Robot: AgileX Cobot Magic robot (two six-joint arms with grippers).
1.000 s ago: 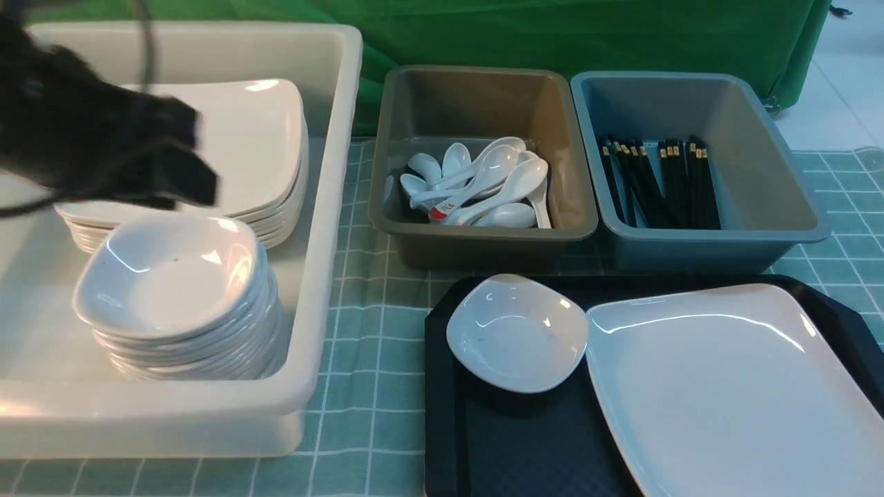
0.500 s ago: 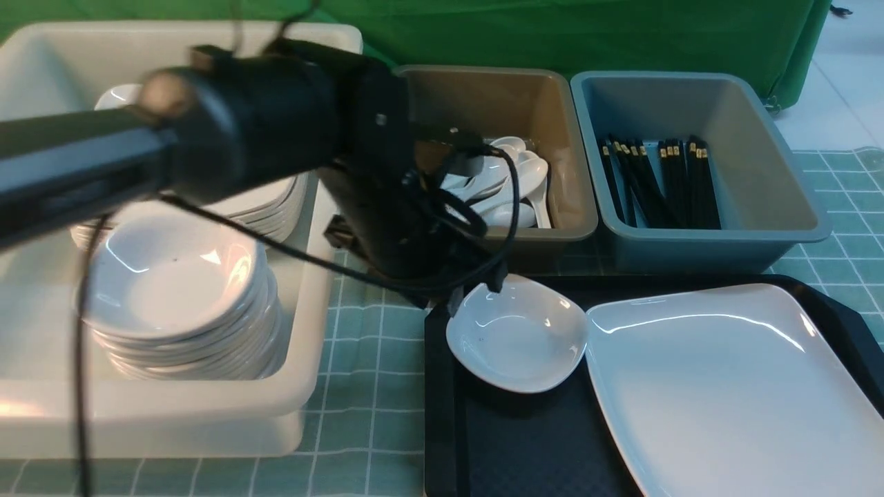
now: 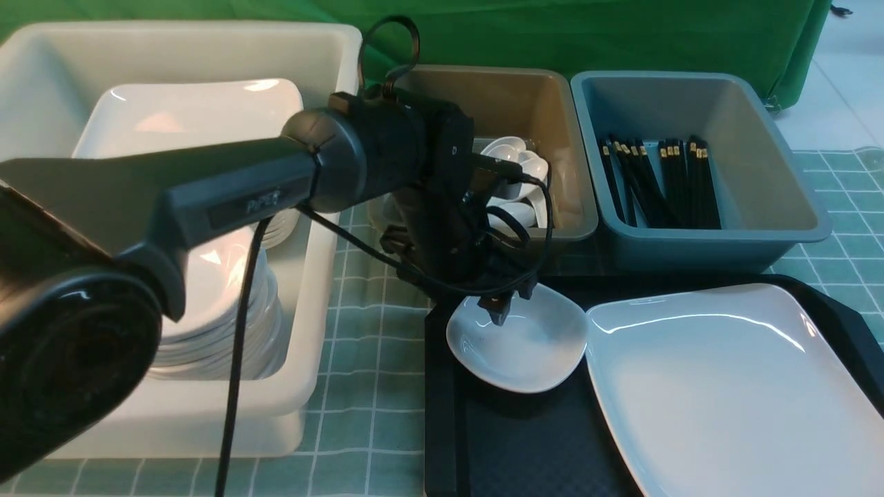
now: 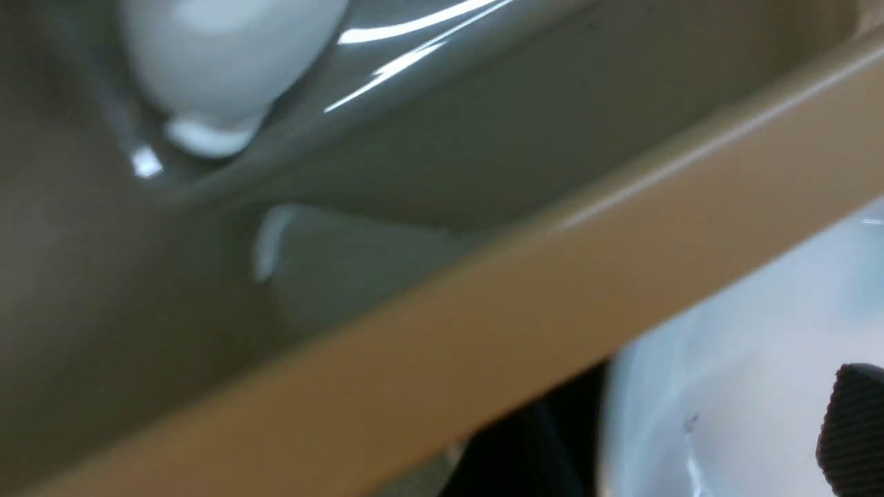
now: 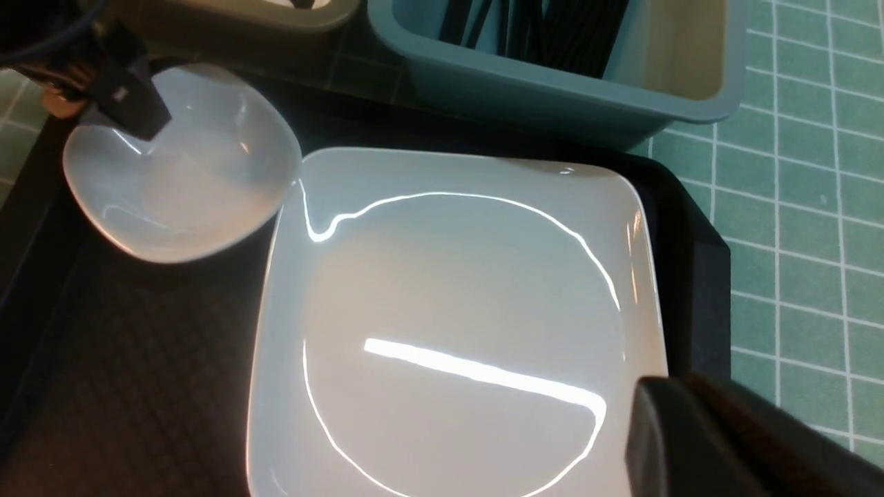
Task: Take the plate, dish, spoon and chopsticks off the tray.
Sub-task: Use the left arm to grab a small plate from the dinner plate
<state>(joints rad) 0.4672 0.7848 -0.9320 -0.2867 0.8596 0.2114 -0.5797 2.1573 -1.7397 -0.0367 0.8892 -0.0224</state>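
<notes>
Next, my left gripper grabs the small white dish by its thin far rim, since the dish has a broad bowl (image 3: 527,346) wider than the fingers.
The black tray (image 3: 442,414) holds a small white dish (image 3: 525,345) and, to its right, the large white plate (image 3: 725,393). My left gripper (image 3: 512,302) hangs open over the dish's far rim, one finger inside the bowl. The left wrist view shows one ribbed fingertip (image 4: 853,428) above the dish (image 4: 725,386). My right gripper (image 5: 673,390) is shut and empty, high above the tray, and it is outside the front view. White spoons (image 3: 535,166) lie in the olive bin (image 3: 573,207). Black chopsticks (image 3: 663,183) lie in the blue-grey bin (image 3: 794,207).
Both bins stand just behind the tray. A white tub (image 3: 331,276) at the left holds a stack of plates (image 3: 193,117) and a stack of small dishes (image 3: 214,283). The left arm crosses above the tub. Green checked cloth (image 3: 373,386) covers the table.
The left arm has swung from over the tub across to the tray's dish, and its jaws have opened. The dish and plate have not moved.
</notes>
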